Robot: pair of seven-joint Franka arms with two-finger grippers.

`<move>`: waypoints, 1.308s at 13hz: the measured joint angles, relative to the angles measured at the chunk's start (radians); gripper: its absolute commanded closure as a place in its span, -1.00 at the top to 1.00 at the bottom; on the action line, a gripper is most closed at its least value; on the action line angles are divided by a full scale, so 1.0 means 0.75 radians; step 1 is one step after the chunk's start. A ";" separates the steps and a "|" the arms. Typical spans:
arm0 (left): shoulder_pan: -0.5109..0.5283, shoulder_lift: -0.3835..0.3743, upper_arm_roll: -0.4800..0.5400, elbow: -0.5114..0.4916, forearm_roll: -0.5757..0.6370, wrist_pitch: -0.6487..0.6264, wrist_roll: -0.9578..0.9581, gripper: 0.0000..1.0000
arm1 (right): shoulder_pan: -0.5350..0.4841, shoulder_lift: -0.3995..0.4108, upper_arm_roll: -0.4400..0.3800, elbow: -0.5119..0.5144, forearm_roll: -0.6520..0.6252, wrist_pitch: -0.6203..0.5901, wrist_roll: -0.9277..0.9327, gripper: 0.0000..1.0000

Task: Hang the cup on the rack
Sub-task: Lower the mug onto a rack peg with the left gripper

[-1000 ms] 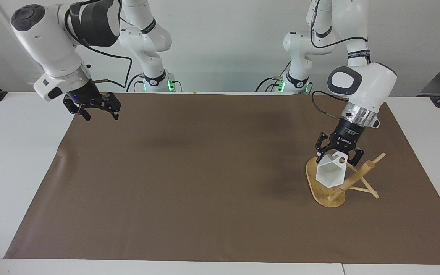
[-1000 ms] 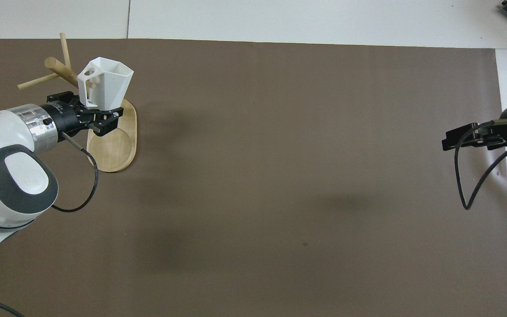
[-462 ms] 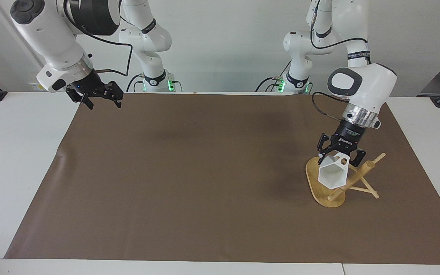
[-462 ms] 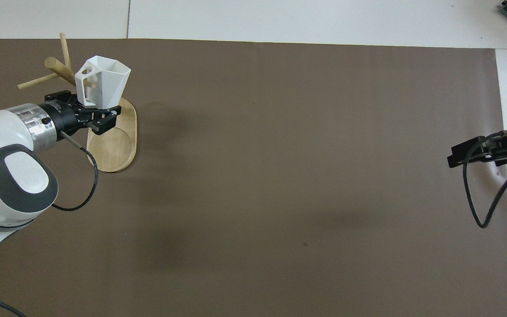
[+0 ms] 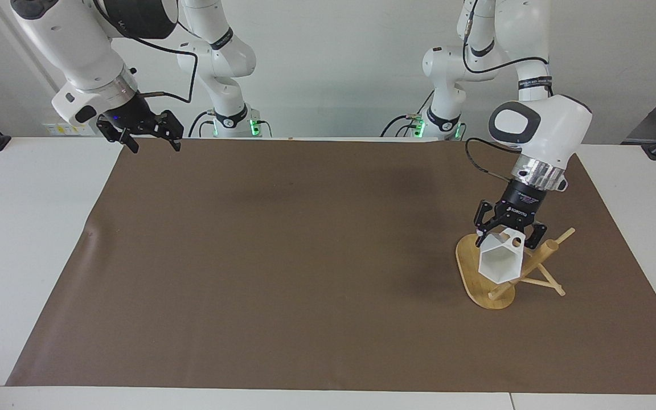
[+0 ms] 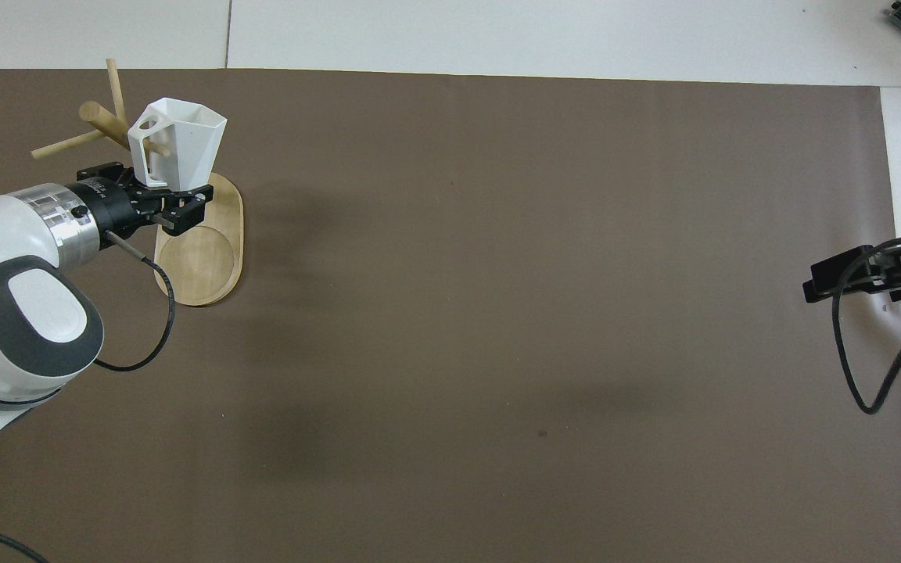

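In the overhead view the rack's peg (image 6: 158,148) reaches through the cup's handle (image 6: 141,153), so the cup would hang there if my left gripper opened now.
The white faceted cup (image 5: 497,265) hangs in the air with its mouth turned away from the robots. My left gripper (image 5: 507,234) holds it by its body near the base, leaving the handle free. The cup is over the bamboo rack (image 5: 468,267) at the left arm's end of the table, right beside the rack's slanted post (image 5: 534,263). In the overhead view a peg shows through the handle of the cup (image 6: 184,145), with the left gripper (image 6: 155,188) just below it and the rack (image 6: 202,262) underneath. My right gripper (image 5: 156,148) is open and holds nothing, raised over the mat's edge at the right arm's end.
A brown mat (image 5: 282,267) covers most of the white table (image 5: 26,228). The right gripper (image 6: 814,285) shows at the mat's edge in the overhead view, with a black cable looping below it.
The left gripper has carried the cup a little closer to the rack's post. The right arm has pulled up and back toward the robots' edge of the table.
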 measured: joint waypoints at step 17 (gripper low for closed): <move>0.024 0.015 0.004 -0.004 0.000 0.020 -0.089 1.00 | -0.006 -0.016 -0.027 0.002 -0.002 0.054 0.000 1.00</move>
